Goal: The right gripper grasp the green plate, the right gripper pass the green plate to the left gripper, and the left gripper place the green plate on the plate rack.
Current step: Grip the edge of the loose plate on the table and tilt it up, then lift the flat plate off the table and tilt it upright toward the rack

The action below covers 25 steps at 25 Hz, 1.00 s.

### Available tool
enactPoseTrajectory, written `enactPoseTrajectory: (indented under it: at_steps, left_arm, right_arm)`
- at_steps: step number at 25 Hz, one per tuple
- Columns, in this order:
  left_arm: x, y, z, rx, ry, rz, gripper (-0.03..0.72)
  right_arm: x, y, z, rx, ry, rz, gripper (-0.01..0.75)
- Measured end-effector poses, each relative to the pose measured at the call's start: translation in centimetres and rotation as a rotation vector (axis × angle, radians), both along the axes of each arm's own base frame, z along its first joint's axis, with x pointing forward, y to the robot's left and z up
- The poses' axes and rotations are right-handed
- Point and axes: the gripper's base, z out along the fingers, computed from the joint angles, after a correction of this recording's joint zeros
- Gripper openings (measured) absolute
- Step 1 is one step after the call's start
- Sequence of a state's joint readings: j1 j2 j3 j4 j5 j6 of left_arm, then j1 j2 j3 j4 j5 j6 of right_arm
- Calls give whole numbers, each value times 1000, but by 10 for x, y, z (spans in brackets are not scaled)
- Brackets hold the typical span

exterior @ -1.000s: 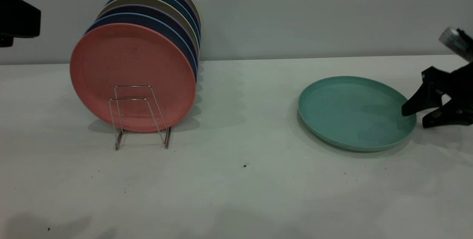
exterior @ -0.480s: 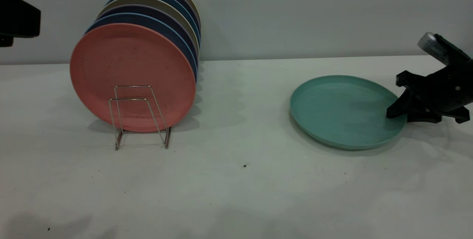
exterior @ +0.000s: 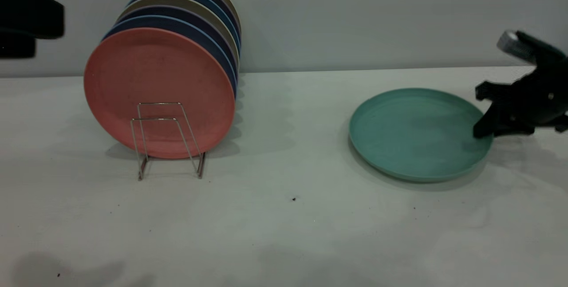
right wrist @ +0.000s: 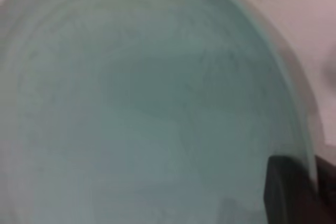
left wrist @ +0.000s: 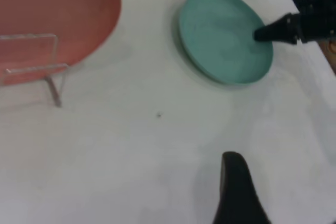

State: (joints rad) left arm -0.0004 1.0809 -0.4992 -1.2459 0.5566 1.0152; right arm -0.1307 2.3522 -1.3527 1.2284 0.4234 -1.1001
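Note:
Next, my right gripper lifts the green plate by its rim, to pass the plate to my left gripper, which will stand it on the plate rack.
The green plate lies on the white table at the right, its right edge slightly raised. My right gripper is shut on the plate's right rim. In the right wrist view the plate fills the picture and the rim runs between the dark fingers. The left wrist view shows the plate with the right gripper at its rim. The plate rack stands at the left and holds several upright plates. My left gripper hangs high at the far left, away from everything.
A salmon-pink plate is the front one in the rack, with dark blue and beige plates behind it. The rack's two front wire loops hold nothing. The grey wall runs close behind the table.
The right gripper closed on the plate's right rim. The plate shifted a little left and its gripped edge rose. The left arm's black housing came slightly further into view at top left.

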Motion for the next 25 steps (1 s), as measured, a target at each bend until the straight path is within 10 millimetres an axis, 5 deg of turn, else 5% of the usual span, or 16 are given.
enactPoseTrajectory:
  at_steps: [4, 11, 25]
  left_arm:
    - [13, -4, -15, -52, 54, -35, 467]
    - [43, -8, -47, -149, 100, -9, 454]
    - [61, -14, -93, -283, 271, -17, 454]
  right_arm:
    - [1, 8, 21, 95, -22, 29, 15]
    - [-5, 33, 27, 230, -1, 145, 15]
    - [-23, 116, 58, 282, -1, 489, 15]
